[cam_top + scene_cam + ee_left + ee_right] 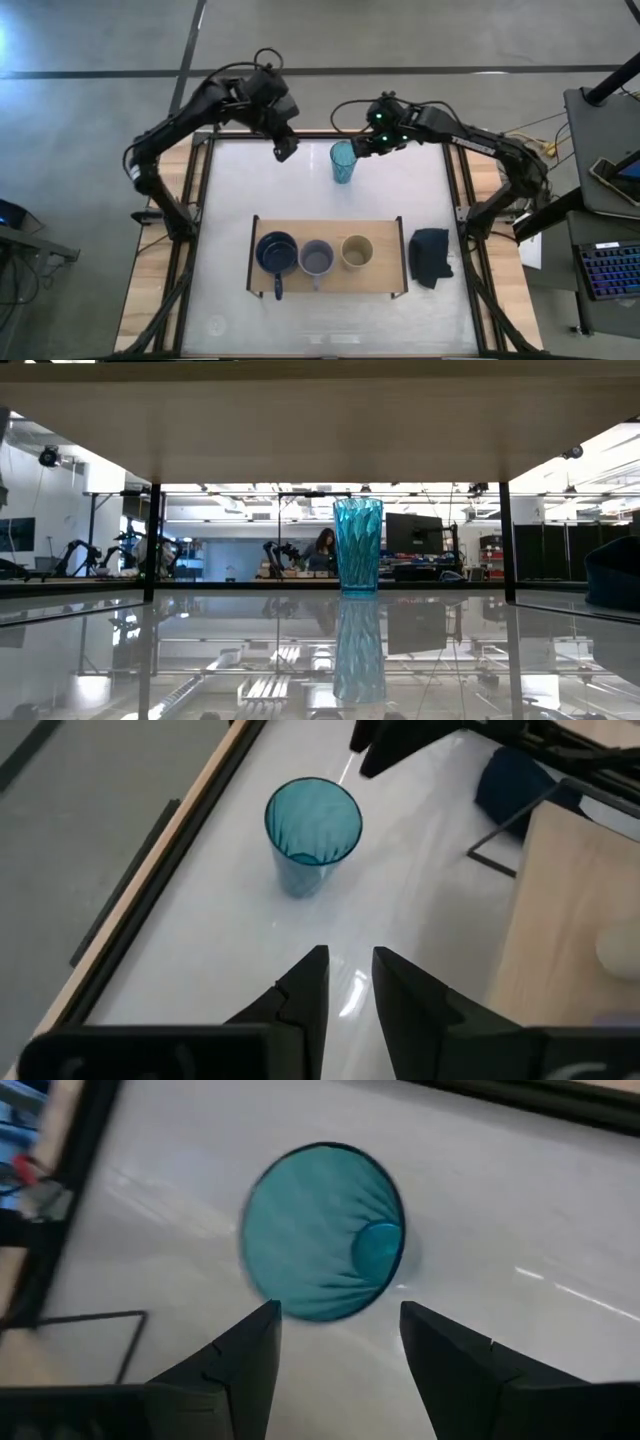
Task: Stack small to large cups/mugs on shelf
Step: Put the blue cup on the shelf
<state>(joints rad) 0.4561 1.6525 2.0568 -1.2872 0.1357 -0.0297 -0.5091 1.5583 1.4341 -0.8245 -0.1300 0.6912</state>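
The teal tumbler should stand beside the tan cup (357,251) on the shelf, so my right gripper should grab the tumbler by its rim (348,156) next.
The teal tumbler (343,162) (357,545) stands upright on its base on the white table, beyond the shelf (390,284). On the shelf board stand the navy mug (276,252), the grey-lavender mug (317,259) and the tan cup (357,251), side by side. My right gripper (362,145) (340,1330) hangs open just above and slightly to the right of the tumbler (320,1230), touching nothing. My left gripper (285,150) (350,990) hovers to the tumbler's (312,830) left, its fingers a narrow gap apart and holding nothing.
A dark folded cloth (431,256) lies on the table right of the shelf. The shelf's black frame legs (152,540) stand on the table. The table's wooden rim (205,190) runs along both sides. White tabletop lies between the tumbler and the shelf.
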